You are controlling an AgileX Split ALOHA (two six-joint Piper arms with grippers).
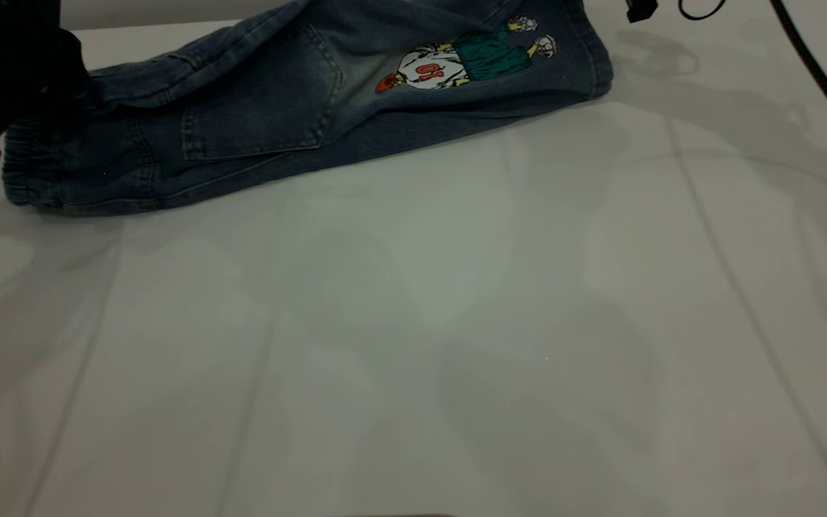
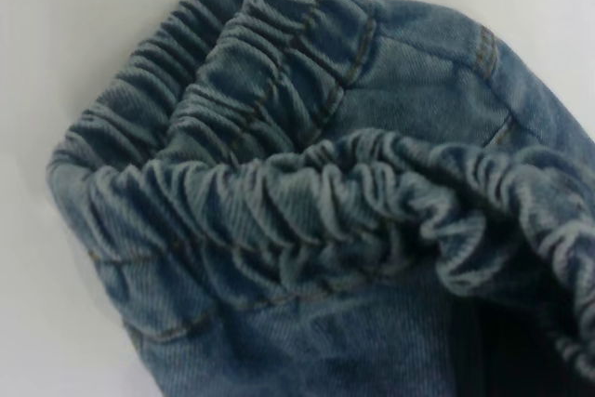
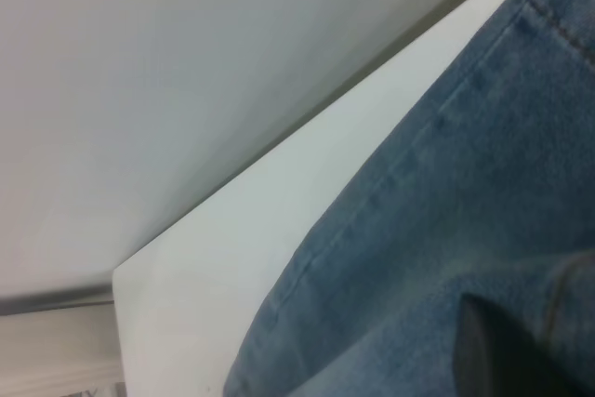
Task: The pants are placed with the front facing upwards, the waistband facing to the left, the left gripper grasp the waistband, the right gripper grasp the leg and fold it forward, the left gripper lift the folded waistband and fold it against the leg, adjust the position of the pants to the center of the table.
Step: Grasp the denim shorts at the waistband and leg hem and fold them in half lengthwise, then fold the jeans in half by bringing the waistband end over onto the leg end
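Note:
The upper waistband's raised fold [image 1: 191,67] stops behind the uncovered pocket, so the robot's left gripper still needs to rise about 1 cm before it opens to let go of the waistband.
The pants [image 1: 263,108] lie folded lengthwise along the far left of the table [image 1: 413,323], a back pocket and a cartoon print [image 1: 464,61] facing up. At the left end is the crinkled waistband [image 1: 29,169], and my left gripper [image 1: 62,97] is shut on its upper layer. The left wrist view is filled by the ruched waistband [image 2: 307,202], with a dark finger [image 2: 521,350] under the raised fold. Only a black tip of my right gripper [image 1: 641,8] shows at the far edge by the leg hem [image 1: 589,50]. Denim of the leg [image 3: 446,230] wraps over its dark finger [image 3: 493,355].
A black cable [image 1: 815,72] runs along the table's far right. The table's far edge [image 3: 307,146] lies close beside the leg, with a pale wall [image 3: 186,62] beyond it. The broad near part of the table holds nothing.

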